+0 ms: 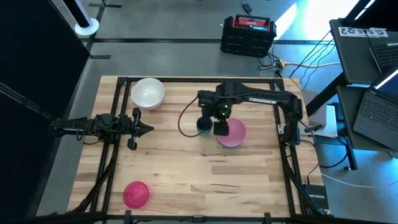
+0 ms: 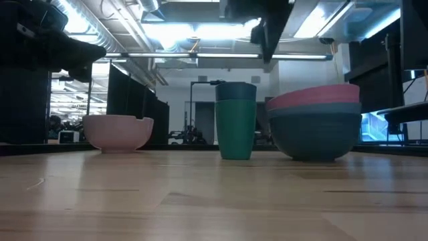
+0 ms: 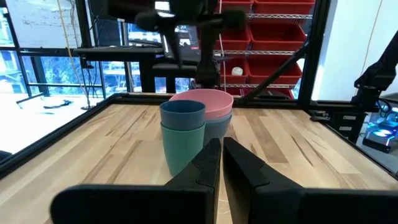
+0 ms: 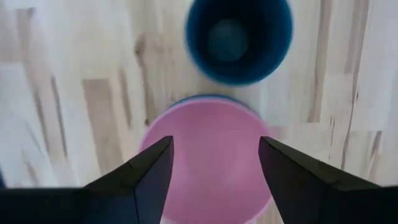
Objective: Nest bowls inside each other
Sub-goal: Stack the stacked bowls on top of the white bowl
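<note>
My right gripper is to pinch the pale pink bowl's rim [image 1: 231, 146] together with the blue bowl's rim next, so that the stack can nest inside the white bowl [image 1: 148, 93].
A pale pink bowl [image 4: 208, 155] sits nested on top of a stack [image 2: 314, 120], with a lighter blue rim and a darker blue bowl [image 2: 314, 137] under it. The stack stands right of the table's middle [image 1: 231, 134]. My right gripper [image 4: 214, 171] hangs open above the pink bowl, pointing down, its fingers clear of it. A white bowl [image 1: 148, 93] stands at the far left and a magenta bowl [image 1: 135, 193] at the near left. My left gripper [image 3: 222, 155] waits shut at the table's left side [image 1: 134, 127], level, holding nothing.
A green cup with a dark blue cup in it [image 2: 235, 120] stands close beside the bowl stack, on its left in the high view [image 1: 204, 127]. A black frame [image 1: 118, 112] runs along the table's left, far and right edges. Bare wood lies in the middle and near part.
</note>
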Controlling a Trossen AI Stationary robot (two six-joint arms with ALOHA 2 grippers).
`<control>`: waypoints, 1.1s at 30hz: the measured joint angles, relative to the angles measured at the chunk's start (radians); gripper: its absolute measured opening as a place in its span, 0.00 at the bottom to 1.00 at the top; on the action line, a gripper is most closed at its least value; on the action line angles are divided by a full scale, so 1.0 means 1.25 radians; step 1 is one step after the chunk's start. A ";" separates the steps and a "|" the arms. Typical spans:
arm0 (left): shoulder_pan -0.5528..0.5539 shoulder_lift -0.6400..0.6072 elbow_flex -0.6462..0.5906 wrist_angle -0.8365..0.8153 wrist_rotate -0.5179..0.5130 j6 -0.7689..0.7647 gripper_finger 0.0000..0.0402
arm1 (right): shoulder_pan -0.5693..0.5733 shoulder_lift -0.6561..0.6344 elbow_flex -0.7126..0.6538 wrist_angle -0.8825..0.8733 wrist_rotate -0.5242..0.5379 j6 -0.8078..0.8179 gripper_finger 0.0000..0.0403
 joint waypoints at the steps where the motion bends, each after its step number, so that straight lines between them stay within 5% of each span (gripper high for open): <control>1: 0.000 0.000 0.000 0.000 0.000 0.000 0.00 | 0.007 -0.012 -0.003 -0.010 -0.002 -0.002 0.55; 6: 0.000 0.000 0.000 0.000 0.000 0.000 0.00 | 0.071 -0.100 -0.129 -0.005 -0.004 0.017 0.55; 15: 0.000 0.000 0.000 0.000 0.000 0.000 0.00 | 0.107 -0.223 -0.446 0.246 -0.018 0.098 0.55; 33: 0.000 0.000 0.000 0.000 0.000 0.055 0.00 | 0.117 -0.177 -0.496 0.343 -0.076 0.190 0.55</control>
